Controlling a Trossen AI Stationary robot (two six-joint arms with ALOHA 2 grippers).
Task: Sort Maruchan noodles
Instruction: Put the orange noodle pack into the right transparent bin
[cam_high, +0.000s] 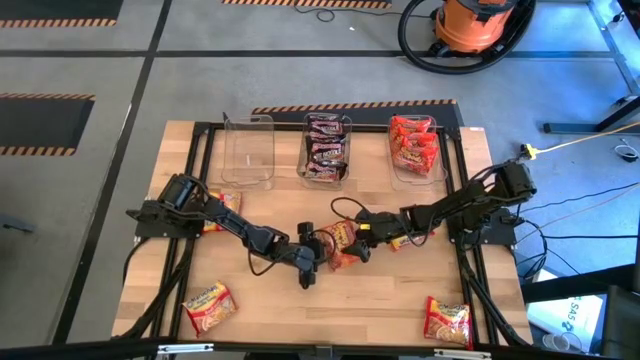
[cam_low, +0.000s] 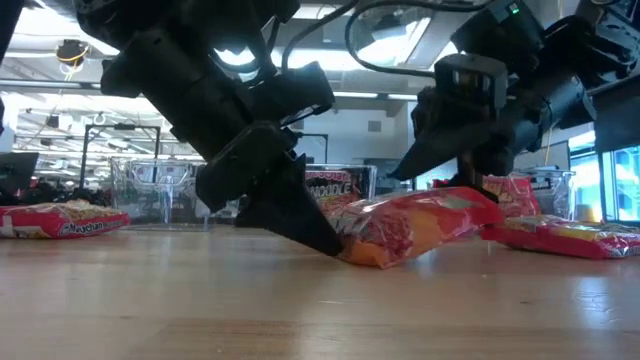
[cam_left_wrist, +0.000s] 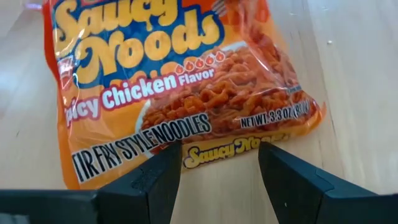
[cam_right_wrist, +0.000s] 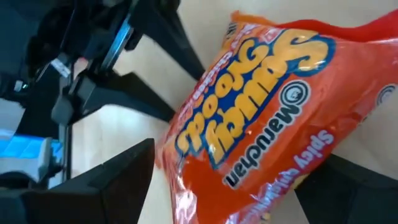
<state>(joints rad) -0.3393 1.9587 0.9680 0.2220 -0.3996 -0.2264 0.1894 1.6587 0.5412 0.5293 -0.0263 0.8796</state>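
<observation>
The orange packet should be sorted into the tub of red packets, so my right gripper will next grab the orange packet's body at the Maruchan lettering (cam_high: 343, 244) (cam_right_wrist: 256, 151).
An orange Maruchan noodles packet (cam_high: 340, 242) lies mid-table between my two grippers. In the low view the packet (cam_low: 420, 225) is tilted, with its left end on the table and its right end raised. My left gripper (cam_left_wrist: 217, 171) is open, and its fingertips stand at the packet's low end. My right gripper (cam_right_wrist: 242, 186) is open wide, with its fingers either side of the raised end. At the back stand an empty tub (cam_high: 248, 150), a tub of dark packets (cam_high: 327, 148) and a tub of red packets (cam_high: 415, 148). My left gripper slants down from the table's left. One fingertip (cam_low: 325, 238) meets the packet's low end (cam_left_wrist: 217, 154) at the table; I cannot tell whether it presses on it. My right gripper slants down from the table's right. The packet's raised end (cam_right_wrist: 323, 143) overlaps one finger (cam_right_wrist: 354, 183) and seems to lie on it. The other finger (cam_right_wrist: 124, 180) stands beside the packet's edge.
Loose packets lie at the near left (cam_high: 208, 305), at the near right (cam_high: 447, 320), under my left arm (cam_high: 222, 208) and under my right arm (cam_high: 402, 240). Bare wood lies between the two near packets.
</observation>
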